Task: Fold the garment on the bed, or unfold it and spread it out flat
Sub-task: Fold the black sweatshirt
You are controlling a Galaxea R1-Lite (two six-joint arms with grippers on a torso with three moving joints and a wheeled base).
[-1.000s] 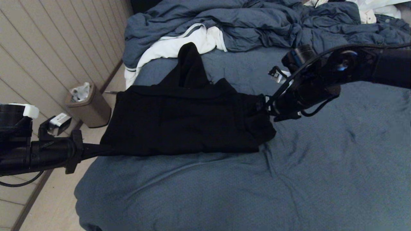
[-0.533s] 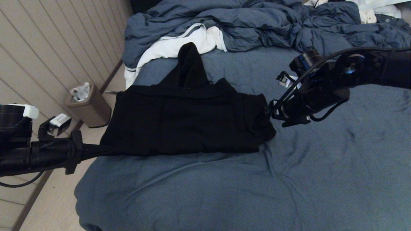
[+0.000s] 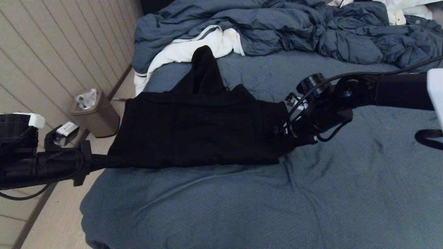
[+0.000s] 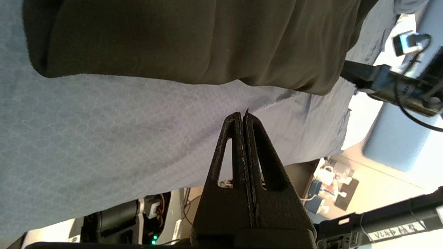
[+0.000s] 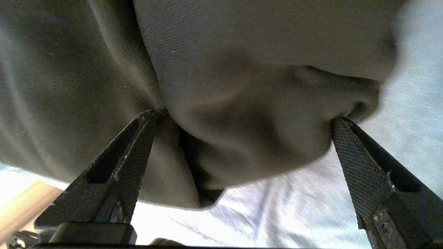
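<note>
The garment should next be drawn across the bed [image 3: 346,180] for folding, so my right gripper will grab it by its bulging side fold [image 3: 276,141].
The garment [image 3: 197,131], a black hoodie, lies folded into a wide rectangle on the bed [image 3: 346,180], its hood [image 3: 204,72] pointing to the back. My right gripper [image 3: 282,133] is at the garment's right edge. In the right wrist view this gripper [image 5: 244,117] is open wide, and its fingertips [image 5: 148,119] straddle a bulging fold of the garment [image 5: 242,69]. My left gripper [image 3: 116,160] reaches in from the bed's left side, near the garment's front left corner. Seen from the left wrist, that gripper [image 4: 242,116] is shut on nothing, above the sheet and just short of the garment [image 4: 193,41].
A crumpled blue-grey duvet [image 3: 277,27] and a white cloth [image 3: 187,50] lie at the back of the bed. A brown waste bin [image 3: 95,116] stands on the floor by the panelled wall on the left. The bed's left edge runs below my left arm.
My right gripper drew slightly away to the right, then came back left and lower onto the garment's right edge, still open. The left arm and the garment have stayed put.
</note>
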